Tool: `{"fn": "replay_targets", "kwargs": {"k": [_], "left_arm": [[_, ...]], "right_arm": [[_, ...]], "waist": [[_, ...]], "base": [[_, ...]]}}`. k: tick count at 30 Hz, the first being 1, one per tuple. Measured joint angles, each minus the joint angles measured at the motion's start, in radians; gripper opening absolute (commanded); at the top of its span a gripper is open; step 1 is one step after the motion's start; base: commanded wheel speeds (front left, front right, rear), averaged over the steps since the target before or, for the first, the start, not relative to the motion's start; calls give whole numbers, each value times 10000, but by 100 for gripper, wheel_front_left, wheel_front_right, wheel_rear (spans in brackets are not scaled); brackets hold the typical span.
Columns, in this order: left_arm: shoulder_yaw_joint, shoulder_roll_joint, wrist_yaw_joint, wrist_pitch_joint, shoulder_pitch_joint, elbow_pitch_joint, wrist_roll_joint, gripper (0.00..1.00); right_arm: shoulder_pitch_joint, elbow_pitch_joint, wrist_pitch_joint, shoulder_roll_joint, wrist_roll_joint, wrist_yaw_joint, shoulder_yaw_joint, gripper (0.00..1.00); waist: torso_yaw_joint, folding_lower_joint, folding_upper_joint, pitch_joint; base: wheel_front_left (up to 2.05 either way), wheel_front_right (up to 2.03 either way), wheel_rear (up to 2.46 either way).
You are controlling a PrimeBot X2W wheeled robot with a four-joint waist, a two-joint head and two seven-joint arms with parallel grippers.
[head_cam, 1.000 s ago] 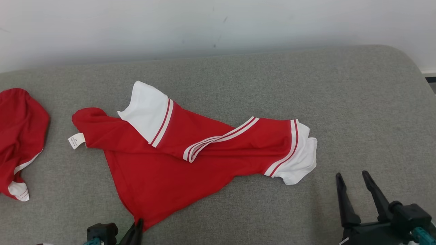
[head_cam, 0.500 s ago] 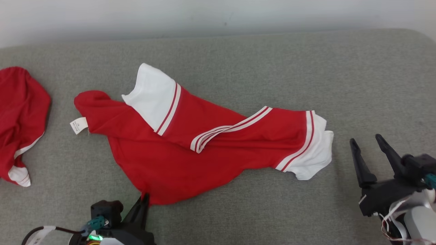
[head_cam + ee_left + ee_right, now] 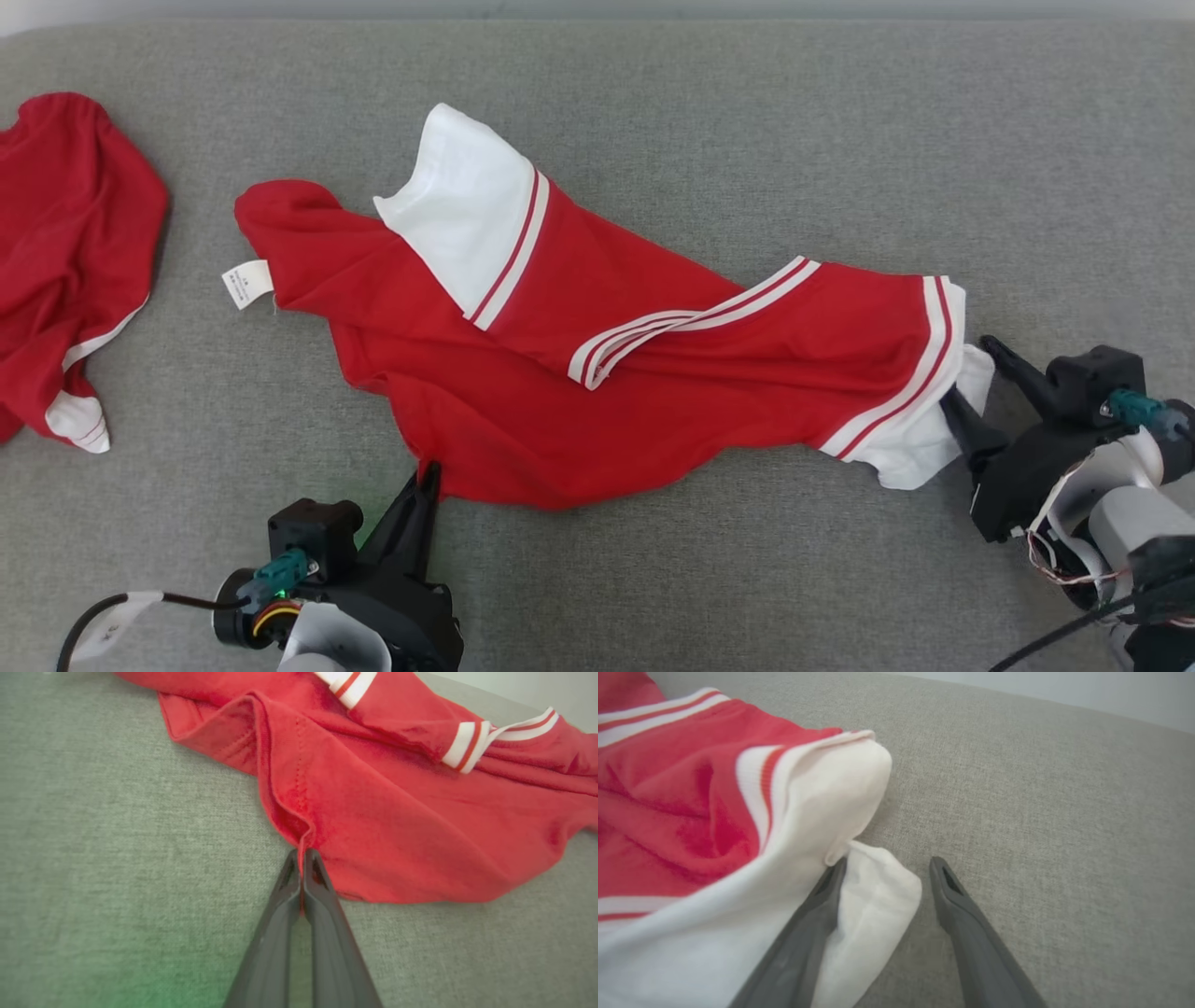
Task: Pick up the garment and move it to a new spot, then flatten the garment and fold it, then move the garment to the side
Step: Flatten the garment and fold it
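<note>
Next, my right gripper grabs the white sleeve by its cuff to move and flatten the garment (image 3: 627, 426).
The garment (image 3: 597, 373) is a red shirt with white striped sleeves, lying crumpled across the grey cushion (image 3: 747, 112). My left gripper (image 3: 428, 474) is shut on the shirt's near red hem corner; in the left wrist view the fingers (image 3: 322, 891) pinch a fold of the hem (image 3: 299, 830). My right gripper (image 3: 971, 373) is open at the shirt's right end. One finger lies over the white sleeve cuff (image 3: 859, 793), the other stands on bare cushion, and a flap of white cloth lies between them in the right gripper (image 3: 888, 863).
A second red garment (image 3: 65, 252) lies bunched at the cushion's far left. A white care label (image 3: 247, 283) sticks out of the shirt's left end. Bare grey cushion stretches behind the shirt and to its right (image 3: 1041, 812).
The head camera has tipped down, shifting the whole picture. My right gripper has moved from beside the white sleeve to straddle its edge. The left gripper still holds the hem corner.
</note>
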Motion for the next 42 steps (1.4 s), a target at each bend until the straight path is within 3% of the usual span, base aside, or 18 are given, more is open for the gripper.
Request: {"fn": "replay_targets", "kwargs": {"k": [1,4,8,14,19,28,35,42], "left_arm": [[4,2,0,-42,-26,-19,0,0],[88,50,94,-217,-34,-215,0,0],[247,184,232,-395,80,-857,12,0],[581,752,500,-270,171,-2485,207,0],[1018,1300,740,63,124,-3743,401,0],[1542,1942,890,627,-1198,-5273,752,0],[1684,2105,861,823,-2552,-5885,1080,0],[1850,2217,970,917,-3254,-6648,1289,0]], "right_arm": [[-122,84,27,-44,153,0,176,0],[-273,159,-65,-142,773,10,625,0],[100,10,-594,-282,1361,10,385,0],[838,-1214,-1103,-238,1756,8,-1101,0],[1554,-3014,-1200,451,2138,8,-2635,0],[1365,-5783,-1223,1802,1358,8,-4498,0],[445,-7403,-583,2499,508,6,-4821,0],[-447,-8642,127,2679,-153,6,-4920,0]], "waist": [[39,-1,0,31],[155,-1,0,33],[175,0,1,-140],[55,-1,0,-509],[-150,-2,0,-842],[-496,-2,0,-1476],[-755,-2,0,-1813],[-921,-3,0,-1958]], "base": [[0,0,0],[0,0,0],[0,0,0],[0,0,0],[0,0,0],[0,0,0],[0,0,0],[0,0,0]]}}
